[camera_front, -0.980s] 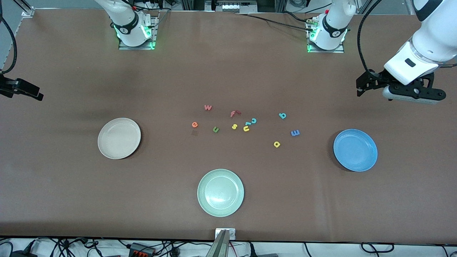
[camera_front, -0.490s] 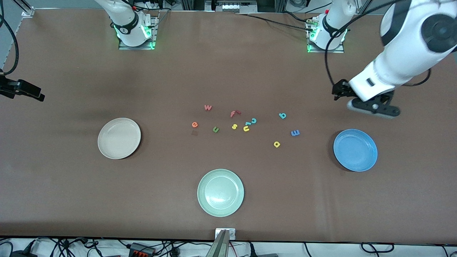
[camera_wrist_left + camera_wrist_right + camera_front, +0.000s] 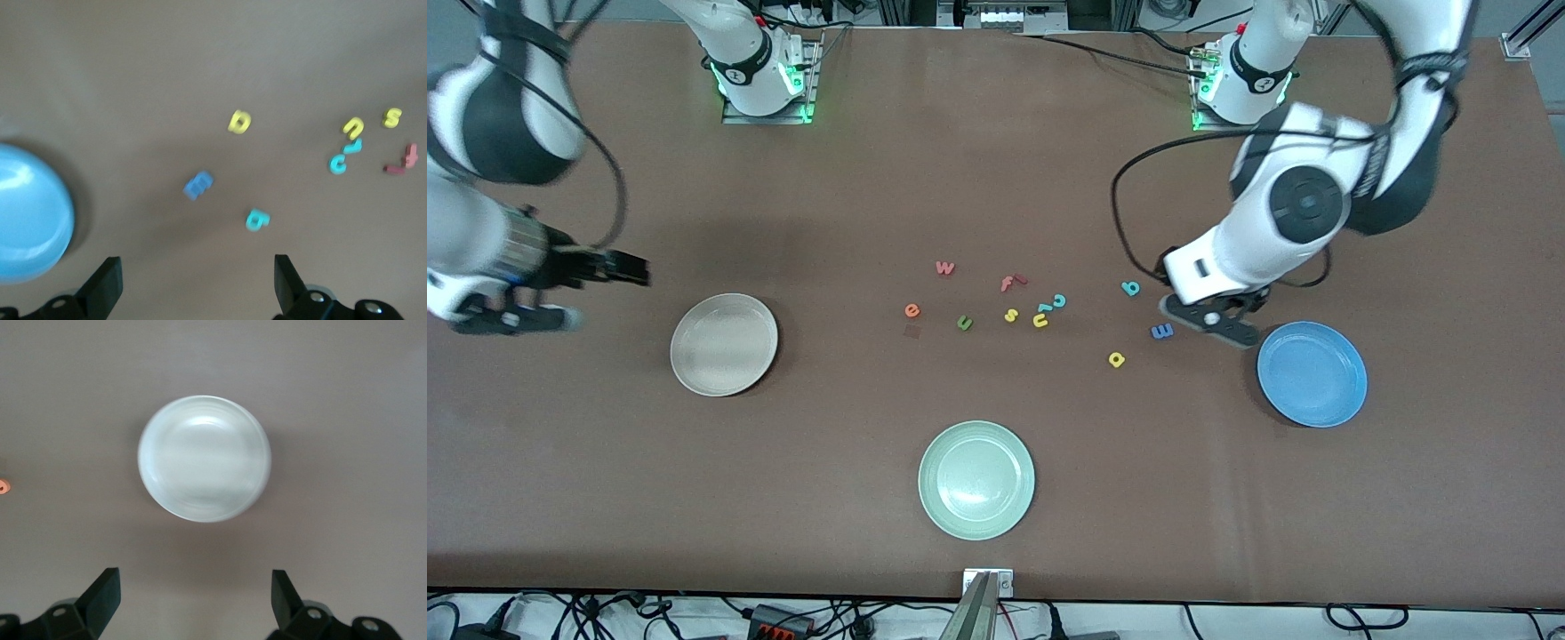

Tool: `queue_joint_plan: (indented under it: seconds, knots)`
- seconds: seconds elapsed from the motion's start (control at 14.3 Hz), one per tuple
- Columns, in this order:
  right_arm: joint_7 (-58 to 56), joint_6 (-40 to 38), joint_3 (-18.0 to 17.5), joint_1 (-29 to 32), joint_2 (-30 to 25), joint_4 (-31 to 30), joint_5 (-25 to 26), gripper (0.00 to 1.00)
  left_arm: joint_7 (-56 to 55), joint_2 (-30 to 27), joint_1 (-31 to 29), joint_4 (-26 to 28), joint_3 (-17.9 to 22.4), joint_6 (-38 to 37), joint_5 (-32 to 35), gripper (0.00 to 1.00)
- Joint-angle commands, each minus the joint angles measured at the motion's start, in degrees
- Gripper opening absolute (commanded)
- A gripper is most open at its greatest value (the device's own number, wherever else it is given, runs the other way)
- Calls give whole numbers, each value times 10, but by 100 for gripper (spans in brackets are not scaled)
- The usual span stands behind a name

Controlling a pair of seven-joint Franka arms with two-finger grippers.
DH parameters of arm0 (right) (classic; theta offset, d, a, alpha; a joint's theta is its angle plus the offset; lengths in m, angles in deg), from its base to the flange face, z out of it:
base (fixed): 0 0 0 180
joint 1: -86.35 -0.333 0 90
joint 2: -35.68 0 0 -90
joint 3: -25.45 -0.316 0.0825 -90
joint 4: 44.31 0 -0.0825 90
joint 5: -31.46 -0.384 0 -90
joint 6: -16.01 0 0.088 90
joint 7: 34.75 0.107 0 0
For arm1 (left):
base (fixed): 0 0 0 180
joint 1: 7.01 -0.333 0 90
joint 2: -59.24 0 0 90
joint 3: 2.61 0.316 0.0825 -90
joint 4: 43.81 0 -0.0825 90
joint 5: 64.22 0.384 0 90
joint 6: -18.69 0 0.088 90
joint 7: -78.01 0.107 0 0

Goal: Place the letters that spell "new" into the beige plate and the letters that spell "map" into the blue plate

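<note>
The yellow a should help spell "map" in the blue plate (image 3: pixel 1312 373), so the left gripper should next grab it by the rounded sides around its hole (image 3: pixel 1116 359).
The pinkish-red w (image 3: pixel 945 268), orange e (image 3: pixel 911 310) and green n (image 3: pixel 964 323) lie mid-table. Toward the left arm's end lie the teal p (image 3: pixel 1130 287) (image 3: pixel 257 219), blue m (image 3: pixel 1161 331) (image 3: pixel 198 185) and yellow a (image 3: pixel 1116 359) (image 3: pixel 239 122). The beige plate (image 3: pixel 724 344) (image 3: pixel 204 458) and the blue plate (image 3: pixel 1312 373) (image 3: pixel 33 213) hold nothing. My left gripper (image 3: pixel 1169 267) (image 3: pixel 198 287) hangs open and empty over the table, between the p and the blue plate. My right gripper (image 3: pixel 623 268) (image 3: pixel 195 600) is open and empty over bare table beside the beige plate.
A pale green plate (image 3: pixel 976 480) sits nearer the front camera than the letters. A red f (image 3: pixel 1009 283), yellow s (image 3: pixel 1011 315), yellow u (image 3: pixel 1040 320) and teal c (image 3: pixel 1058 300) cluster between the two letter groups. A small dark patch (image 3: pixel 911 331) marks the mat beside the e.
The left arm has swung in from its end of the table to the p and m. The right arm has come in toward the beige plate. No letter has moved.
</note>
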Motion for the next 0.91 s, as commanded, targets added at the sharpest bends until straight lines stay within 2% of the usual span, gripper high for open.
queue_joint_plan:
  seconds: [0.0, 0.28, 0.42, 0.56, 0.84]
  knots:
    - [18, 29, 3, -47, 42, 0, -9, 100, 27, 67, 14, -23, 6, 77, 3, 100]
    - [140, 102, 3, -141, 80, -19, -9, 100, 30, 158, 44, -21, 6, 222, 17, 100]
    - [184, 138, 3, -178, 107, -21, -9, 100, 30, 181, 43, -20, 6, 254, 64, 100]
    - [199, 159, 3, -206, 136, -21, -9, 100, 29, 199, 46, -19, 6, 259, 67, 100]
    - [212, 210, 3, -253, 184, -21, -10, 99, 30, 214, 46, -22, 6, 260, 71, 81]
